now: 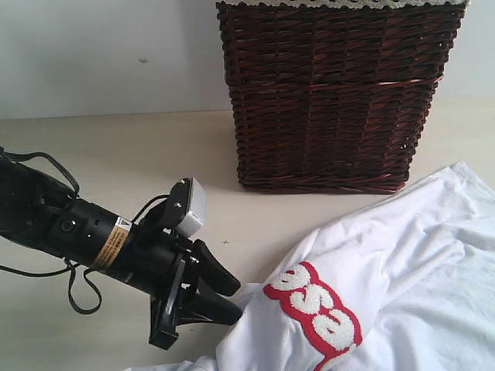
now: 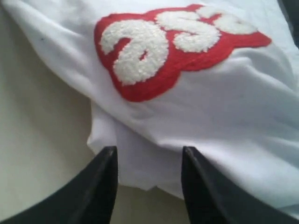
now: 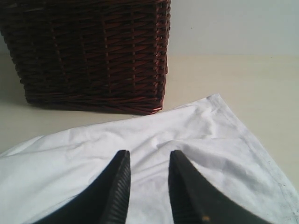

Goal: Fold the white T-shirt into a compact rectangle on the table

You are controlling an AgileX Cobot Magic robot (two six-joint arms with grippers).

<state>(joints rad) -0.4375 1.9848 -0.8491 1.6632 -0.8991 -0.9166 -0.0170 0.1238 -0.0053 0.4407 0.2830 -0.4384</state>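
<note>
Next, my left gripper takes hold of the white T-shirt (image 1: 410, 263) by its loose edge (image 1: 248, 296) beside the red patch to fold the shirt compactly.
The white T-shirt (image 1: 410, 263) lies crumpled on the table (image 1: 116, 154) at the front right, its red patch (image 1: 313, 305) with fuzzy white letters facing up. My left gripper (image 1: 237, 299) sits low at the shirt's left edge. Its jaws stand apart, and in the left wrist view (image 2: 149, 151) a folded edge of the shirt (image 2: 233, 107) lies loose just past the tips, below the patch (image 2: 177, 51). My right gripper (image 3: 149, 154) hovers over another part of the shirt (image 3: 70, 158), jaws apart with nothing between them. It is out of the exterior view.
A dark brown wicker basket (image 1: 332, 93) stands at the back, just behind the shirt, and shows close ahead in the right wrist view (image 3: 93, 51). Bare tabletop stretches to the left and behind my left arm (image 1: 69, 228). A pale wall rises behind.
</note>
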